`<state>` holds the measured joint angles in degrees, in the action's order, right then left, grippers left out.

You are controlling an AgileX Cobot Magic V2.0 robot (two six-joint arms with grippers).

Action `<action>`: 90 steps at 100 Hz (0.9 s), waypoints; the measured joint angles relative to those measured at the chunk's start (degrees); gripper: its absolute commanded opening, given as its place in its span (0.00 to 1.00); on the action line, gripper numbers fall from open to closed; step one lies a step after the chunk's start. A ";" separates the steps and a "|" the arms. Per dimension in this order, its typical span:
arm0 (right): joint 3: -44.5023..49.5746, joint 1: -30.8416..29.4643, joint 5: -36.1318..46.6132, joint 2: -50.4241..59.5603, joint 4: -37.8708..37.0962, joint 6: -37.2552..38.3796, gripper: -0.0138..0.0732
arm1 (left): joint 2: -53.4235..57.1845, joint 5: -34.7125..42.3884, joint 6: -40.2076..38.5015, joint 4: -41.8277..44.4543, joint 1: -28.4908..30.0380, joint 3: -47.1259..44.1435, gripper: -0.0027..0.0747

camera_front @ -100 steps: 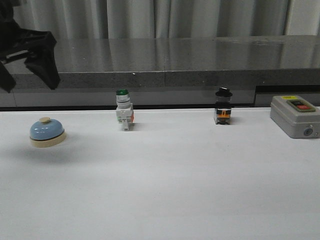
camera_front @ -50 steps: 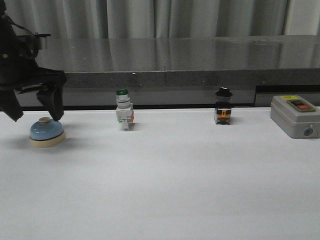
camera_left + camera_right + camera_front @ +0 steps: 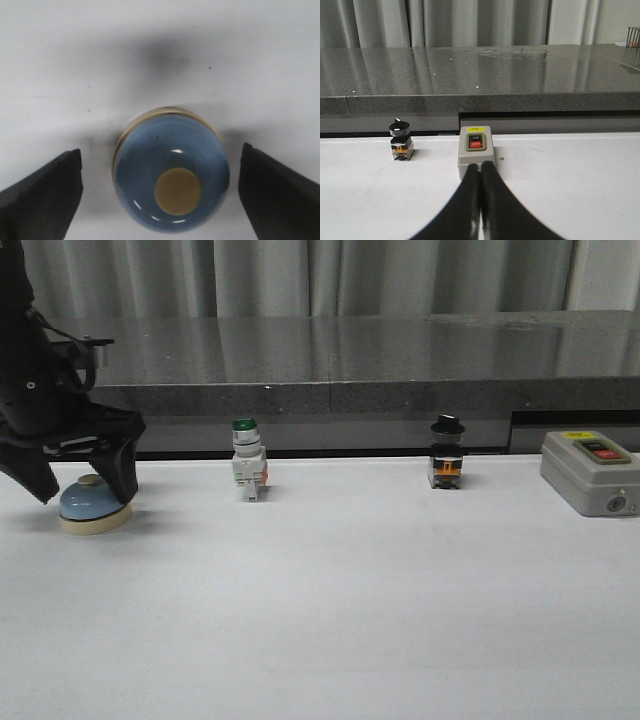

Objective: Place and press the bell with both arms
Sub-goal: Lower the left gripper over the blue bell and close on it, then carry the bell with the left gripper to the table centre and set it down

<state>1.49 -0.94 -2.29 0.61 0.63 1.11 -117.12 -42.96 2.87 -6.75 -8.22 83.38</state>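
Observation:
The left gripper's fingers reach down beside the light-blue bell (image 3: 92, 505), level with its blue dome, so the gripper needs to close, and closing now would hold the bell.
The light-blue bell (image 3: 92, 505) with a cream base and button stands on the white table at the far left. My left gripper (image 3: 82, 490) is open and straddles it, one finger on each side. In the left wrist view the bell (image 3: 171, 175) lies between the two dark fingers (image 3: 42, 192), with a gap on both sides. My right gripper (image 3: 480, 172) is shut and empty, low over the table, pointing at the grey box; the right arm does not show in the front view.
A green-capped white pushbutton (image 3: 247, 462) and a black-knobbed switch (image 3: 446, 454) stand along the table's back. A grey box with red button (image 3: 590, 472) sits at the back right; it also shows in the right wrist view (image 3: 475, 155). A dark stone ledge (image 3: 350, 365) runs behind.
My left gripper has come down and towards the back to the bell and now straddles it, still open. The bell, flat on the table a second ago, still rests flat.

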 measured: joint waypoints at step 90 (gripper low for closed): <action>0.00 0.00 0.00 0.00 0.00 0.00 0.08 | 4.34 -5.66 0.22 -0.48 -0.66 8.43 0.34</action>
<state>1.49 -0.94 -2.29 0.61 0.63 1.11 -112.78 -48.62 3.09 -7.23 -8.88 91.81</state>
